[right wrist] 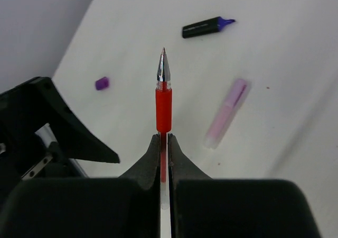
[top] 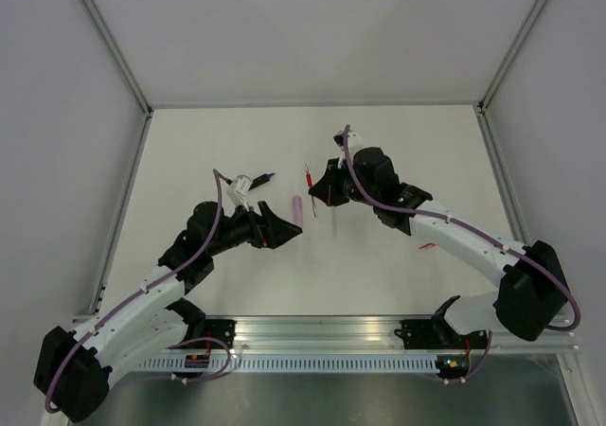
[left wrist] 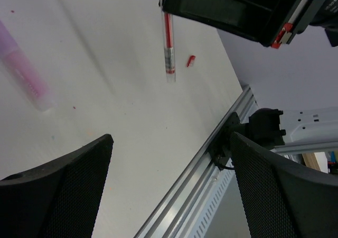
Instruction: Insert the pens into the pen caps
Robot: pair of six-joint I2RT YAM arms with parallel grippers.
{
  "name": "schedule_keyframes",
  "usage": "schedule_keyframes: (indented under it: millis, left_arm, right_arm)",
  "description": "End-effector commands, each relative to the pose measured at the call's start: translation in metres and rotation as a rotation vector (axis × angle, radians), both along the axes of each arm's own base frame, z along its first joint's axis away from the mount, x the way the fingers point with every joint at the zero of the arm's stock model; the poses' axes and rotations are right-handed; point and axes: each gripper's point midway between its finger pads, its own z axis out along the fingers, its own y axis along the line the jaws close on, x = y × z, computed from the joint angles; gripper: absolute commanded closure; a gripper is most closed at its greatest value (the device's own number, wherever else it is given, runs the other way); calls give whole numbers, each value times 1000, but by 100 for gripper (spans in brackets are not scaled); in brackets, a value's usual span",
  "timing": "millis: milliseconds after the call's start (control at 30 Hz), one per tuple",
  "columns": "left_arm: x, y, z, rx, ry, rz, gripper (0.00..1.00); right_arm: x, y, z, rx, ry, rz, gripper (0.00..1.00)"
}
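Note:
My left gripper takes hold of the red pen [right wrist: 163, 100] by its clear rear end next, which leaves the pen's metal tip free to enter the red cap.
My right gripper [top: 319, 192] [right wrist: 164, 137] is shut on the red pen [right wrist: 163, 100], held above the table with its metal tip pointing forward. The pen also shows in the top view [top: 308, 176] and in the left wrist view [left wrist: 168, 42]. The pale pink pen [top: 296, 208] [right wrist: 226, 113] [left wrist: 24, 63] lies on the table between the grippers. The dark purple pen [top: 265, 176] [right wrist: 207, 27] lies further back. A purple cap [right wrist: 102, 83] lies to its left. A red cap [top: 426, 247] [left wrist: 191, 61] lies near the right arm. My left gripper [top: 282, 228] [left wrist: 169, 185] is open and empty. No loose pink cap shows.
The metal rail [top: 322, 331] [left wrist: 211, 158] runs along the table's near edge. Grey walls close in the white table [top: 398, 142] at the back and on both sides. The left arm's cable and white camera block [top: 244, 186] sit next to the dark pen.

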Motion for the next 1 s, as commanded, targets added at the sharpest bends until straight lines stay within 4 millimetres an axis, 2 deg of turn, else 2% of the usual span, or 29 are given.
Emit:
schedule_keyframes:
  millis: [0, 33, 67, 133, 267, 300, 333, 467, 600, 767, 900, 967]
  left_arm:
    - [-4, -15, 57, -96, -172, -107, 5]
    - [-3, -15, 60, -94, -179, -101, 5]
    - [-1, -14, 61, -88, -183, -92, 5]
    - [3, -13, 64, -70, -188, -77, 5]
    - [4, -16, 67, -76, -187, -88, 6]
    - [4, -17, 67, -80, -184, -93, 6]
    - [4, -17, 68, -84, -186, -97, 6]
    - [10, -18, 59, -55, -177, -89, 7]
    - [14, -23, 60, -53, -180, -101, 8]
    - [11, -31, 66, -86, -189, -155, 11]
    - [3, -37, 72, -118, -203, -218, 16]
    - [2, -38, 70, -117, -204, -225, 25]
  right_arm:
    - [-12, 20, 48, 235, -60, 3, 100]
    - [-16, 23, 61, 285, -79, 6, 100]
    - [-23, 25, 60, 299, -75, 18, 100]
    - [-30, 26, 74, 341, -100, 29, 100]
    - [-42, 25, 83, 371, -110, 33, 100]
    - [-45, 25, 91, 401, -130, 43, 100]
    - [-48, 25, 88, 407, -124, 49, 100]
    - [-55, 28, 96, 450, -127, 64, 100]
    - [-58, 33, 102, 454, -127, 80, 100]
    - [-59, 38, 93, 446, -120, 82, 100]
    - [-62, 43, 91, 465, -117, 99, 100]
    - [-64, 45, 89, 463, -115, 105, 100]
